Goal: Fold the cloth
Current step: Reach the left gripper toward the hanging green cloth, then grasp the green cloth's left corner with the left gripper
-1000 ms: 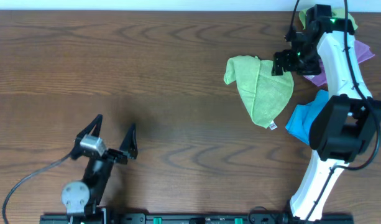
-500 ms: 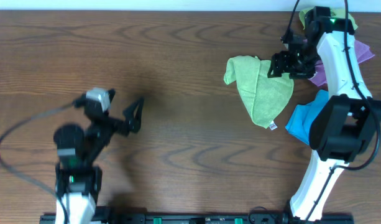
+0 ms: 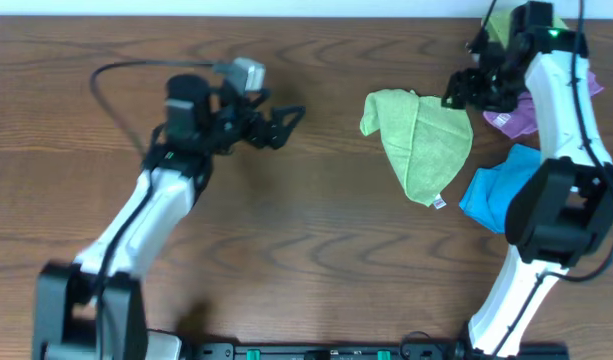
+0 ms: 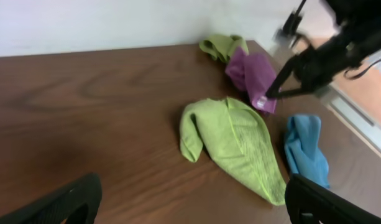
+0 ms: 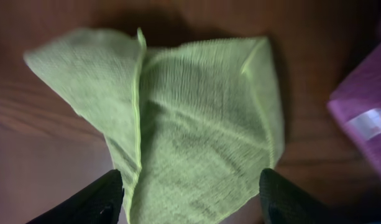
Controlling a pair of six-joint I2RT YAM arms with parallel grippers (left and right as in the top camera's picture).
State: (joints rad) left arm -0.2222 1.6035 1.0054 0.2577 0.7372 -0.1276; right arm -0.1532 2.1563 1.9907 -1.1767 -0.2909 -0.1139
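I need to draw the lime-green cloth onto the empty table for folding, so next I should use my left gripper to grab the lime-green cloth's left corner, opposite the blue cloth.
The lime-green cloth lies crumpled on the wooden table, right of centre, with a small white tag at its lower corner. It shows in the left wrist view and fills the right wrist view. My right gripper is open and hovers just above the cloth's right edge; in its own view the fingers straddle the cloth without touching it. My left gripper is open and empty, left of the cloth, pointing at it; in its own view the fingers frame the cloth.
A purple cloth and a second green cloth lie at the far right by the right arm. A blue cloth lies below them, next to the lime cloth. The wooden table stretches left and front.
My left arm has swung from the front left up and right toward the cloth. My right gripper has shifted slightly up and right, away from the cloth. The cloth has not moved.
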